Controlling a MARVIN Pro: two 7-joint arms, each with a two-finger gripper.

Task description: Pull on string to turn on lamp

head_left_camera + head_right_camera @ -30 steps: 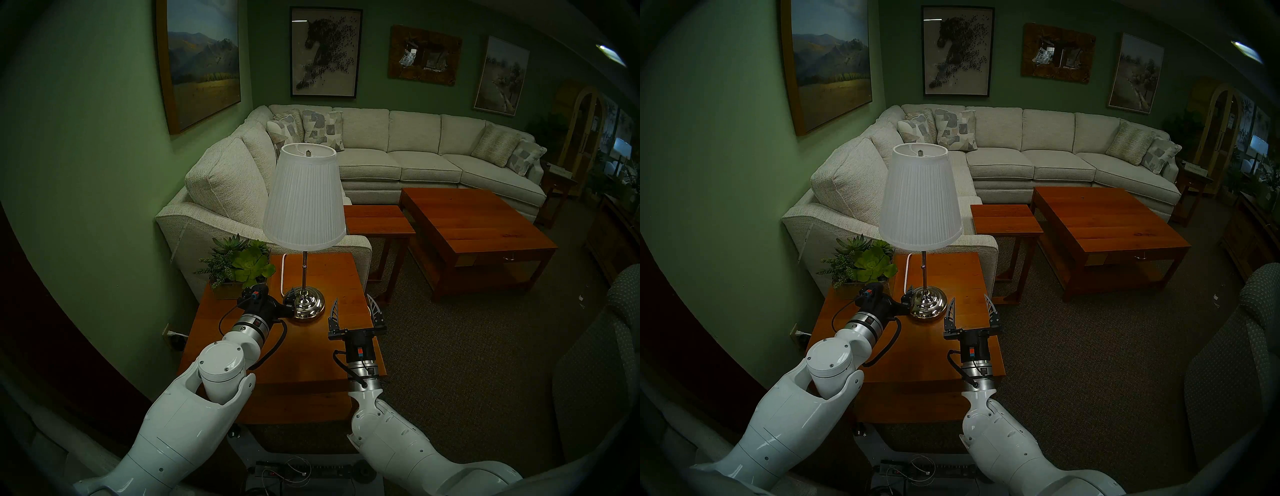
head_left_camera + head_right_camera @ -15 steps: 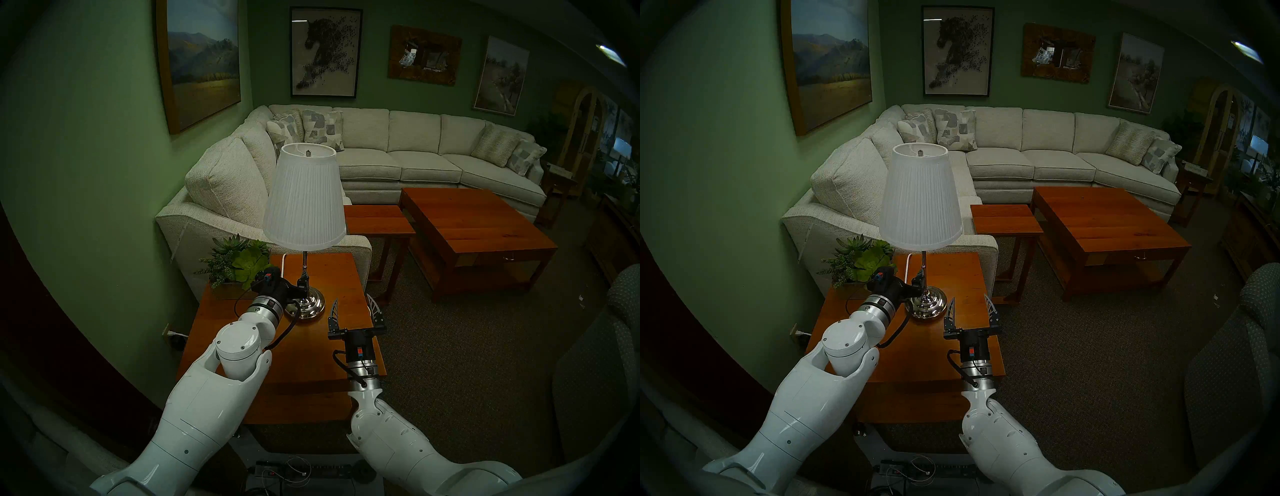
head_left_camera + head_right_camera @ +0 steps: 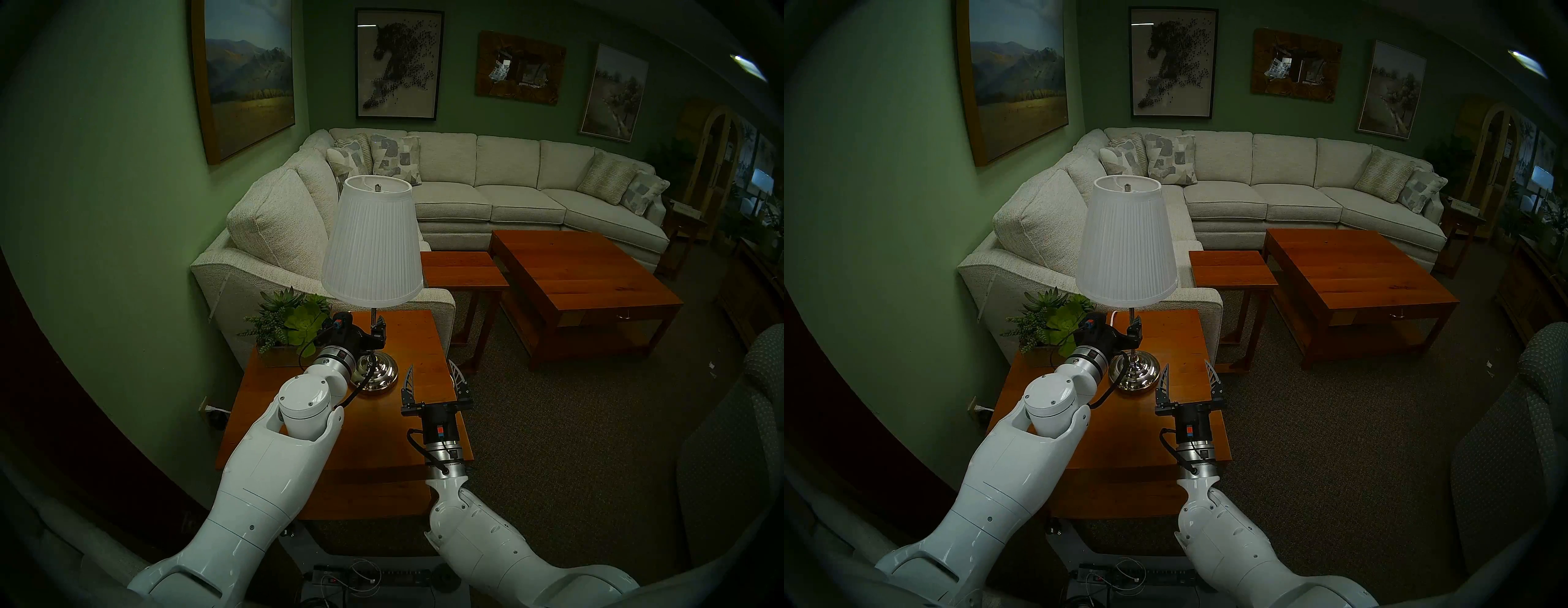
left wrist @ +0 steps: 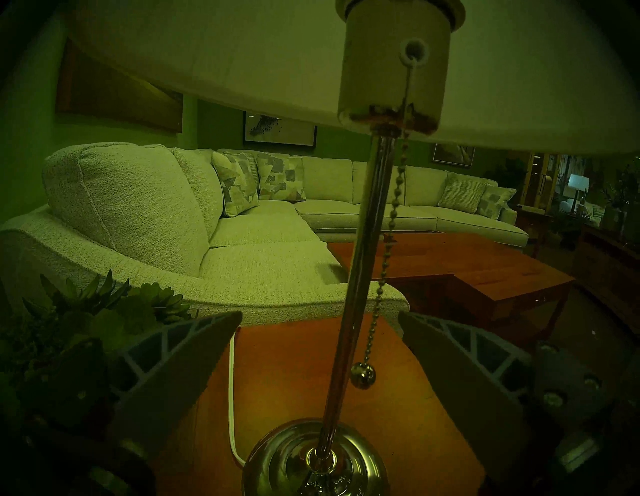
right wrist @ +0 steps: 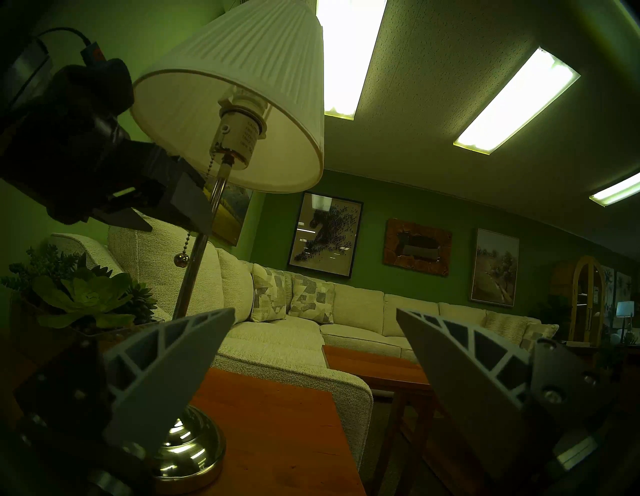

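The string runs close beside the chrome stem (image 4: pixel 363 259) higher up, so the left gripper needs to grab it by its small end knob (image 4: pixel 362 375) next.
The lamp (image 3: pixel 373 242) stands unlit on the wooden side table (image 3: pixel 382 446), with a white pleated shade, a chrome stem (image 4: pixel 363 259) and a domed base (image 3: pixel 379 373). The string (image 4: pixel 389 228), a thin beaded chain, hangs from the socket beside the stem and ends in a small knob (image 4: pixel 363 374). My left gripper (image 4: pixel 319 313) is open just under the shade (image 3: pixel 1127 242). The stem and the string both pass between its fingers, and neither finger touches them. My right gripper (image 3: pixel 431 366) is open over the table's right side, holding nothing.
A succulent planter (image 3: pixel 288 327) sits at the table's back left, close to my left wrist. A white power cord (image 4: pixel 231 398) runs from the lamp's base toward the back. Behind the table is a cream sectional sofa (image 3: pixel 488 195), and at right are a small table (image 3: pixel 462 271) and a coffee table (image 3: pixel 585 288).
My left gripper has moved forward to the lamp's stem and slightly up, to just below the shade, staying open. The right arm has not moved.
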